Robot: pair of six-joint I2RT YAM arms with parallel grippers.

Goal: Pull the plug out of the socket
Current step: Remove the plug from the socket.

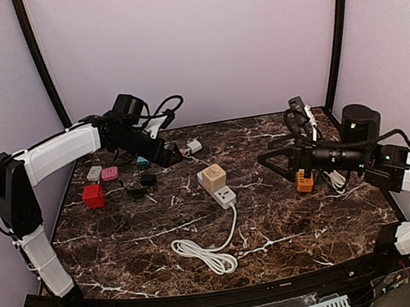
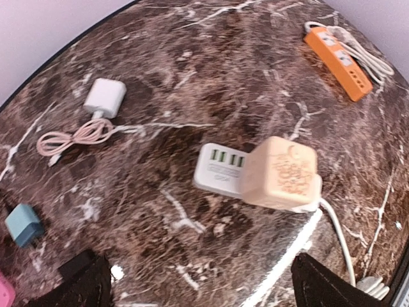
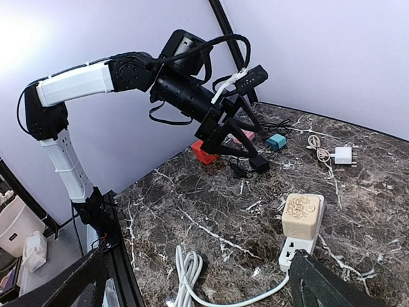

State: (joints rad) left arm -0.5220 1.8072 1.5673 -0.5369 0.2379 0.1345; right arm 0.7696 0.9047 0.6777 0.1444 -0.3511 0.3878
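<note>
I need to grab the beige plug (image 1: 212, 177) (image 2: 281, 173) next with my left gripper, by its sides facing the power strip's ends, so the power strip's cord end stays free to brace.
A beige cube plug (image 1: 212, 177) sits in a white power strip (image 1: 225, 195) near the table's middle. Both show in the left wrist view, plug (image 2: 281, 173) and strip (image 2: 220, 167), and in the right wrist view, plug (image 3: 301, 215) and strip (image 3: 297, 246). My left gripper (image 1: 175, 156) is open and empty, in the air up and left of the plug; its fingers (image 2: 83, 281) frame bare table. My right gripper (image 1: 264, 159) is open and empty, in the air to the right of the plug, pointing at it; its fingers (image 3: 326, 284) stand wide apart.
The strip's white cord lies coiled (image 1: 205, 255) toward the front. An orange power strip (image 1: 304, 180) lies under the right arm. A red cube (image 1: 93, 196), small pink, white, teal and black adapters, and a white charger (image 1: 193, 146) with its cable lie at the back left.
</note>
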